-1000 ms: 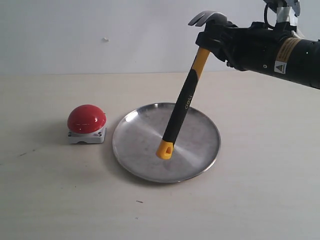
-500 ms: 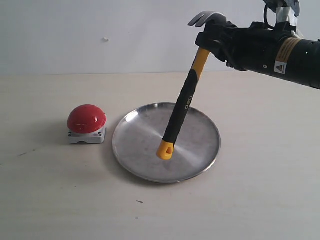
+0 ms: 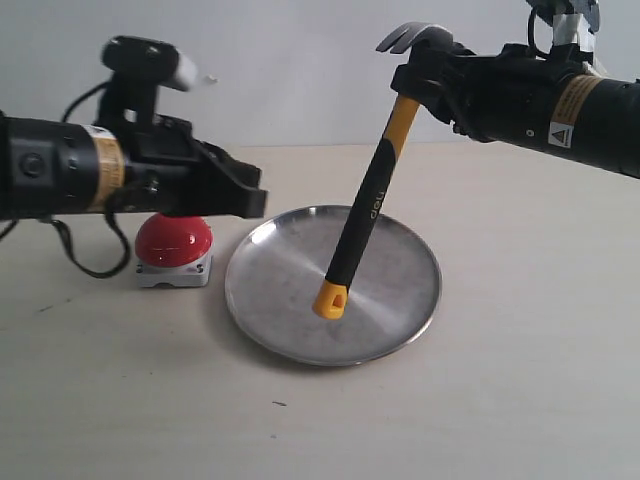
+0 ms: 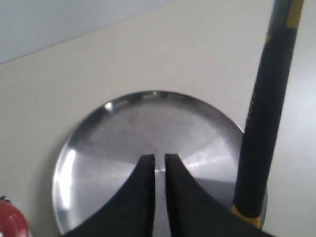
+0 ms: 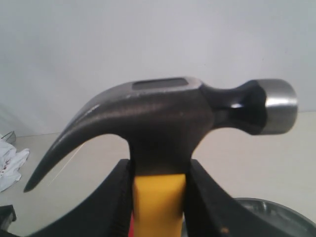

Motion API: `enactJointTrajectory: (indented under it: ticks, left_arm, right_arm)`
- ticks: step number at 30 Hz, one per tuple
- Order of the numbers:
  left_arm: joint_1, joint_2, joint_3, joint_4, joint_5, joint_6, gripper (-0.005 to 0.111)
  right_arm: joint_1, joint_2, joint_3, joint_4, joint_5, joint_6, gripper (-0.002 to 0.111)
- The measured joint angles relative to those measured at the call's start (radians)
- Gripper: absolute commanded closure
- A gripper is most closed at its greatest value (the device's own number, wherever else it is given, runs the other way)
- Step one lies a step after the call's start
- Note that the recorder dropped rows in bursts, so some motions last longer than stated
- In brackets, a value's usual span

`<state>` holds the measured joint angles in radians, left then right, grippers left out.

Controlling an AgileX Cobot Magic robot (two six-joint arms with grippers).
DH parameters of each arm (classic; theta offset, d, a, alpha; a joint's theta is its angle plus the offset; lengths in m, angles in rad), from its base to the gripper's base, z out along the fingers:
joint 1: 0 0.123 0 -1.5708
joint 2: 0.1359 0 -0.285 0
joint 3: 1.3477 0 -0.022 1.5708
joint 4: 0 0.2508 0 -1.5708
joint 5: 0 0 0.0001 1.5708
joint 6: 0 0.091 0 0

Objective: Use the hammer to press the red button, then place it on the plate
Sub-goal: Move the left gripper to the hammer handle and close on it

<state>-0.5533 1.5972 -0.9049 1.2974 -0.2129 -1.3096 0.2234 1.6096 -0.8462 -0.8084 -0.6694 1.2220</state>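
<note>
My left gripper is to take hold of the hammer by its black handle (image 3: 366,215) next, so that the hammer can press the red button (image 3: 173,240).
The hammer (image 3: 365,215) hangs nearly upright with its dark head (image 5: 168,113) on top. Its yellow looped end (image 3: 331,299) rests on or just above the plate (image 3: 280,290). My right gripper (image 3: 412,85) is shut on the yellow neck (image 5: 159,192) just under the head. The red button (image 3: 173,240) sits left of the plate, its top partly hidden by my left arm. My left gripper (image 3: 258,200) hovers between button and plate rim, shut with only a thin slit and nothing in it. Its fingertips (image 4: 147,160) point over the plate (image 4: 123,128), with the black handle (image 4: 266,123) to one side.
The beige table (image 3: 520,380) runs to a pale wall behind. A black cable (image 3: 90,262) droops from the left arm beside the button. A white cloth (image 5: 10,165) lies off the far side in the right wrist view.
My left arm has come into view from the left and now reaches over the button toward the plate. The hammer and right arm have not moved.
</note>
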Motion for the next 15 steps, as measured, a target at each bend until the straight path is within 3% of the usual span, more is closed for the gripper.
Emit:
enactJointTrajectory:
  ticks: [3,8,15]
  left_arm:
    - [-0.089,0.044,-0.032,0.011,0.05,-0.004,0.065]
    - [-0.156,0.056,-0.05,0.024,0.059,-0.008,0.032]
    - [-0.165,0.063,-0.086,0.065,0.073,0.053,0.03]
  right_arm:
    - [0.0,0.0,0.0,0.002,0.0,0.0,0.108]
    - [0.0,0.0,0.0,0.006,0.0,0.0,0.108]
    - [0.0,0.0,0.0,0.006,0.0,0.0,0.108]
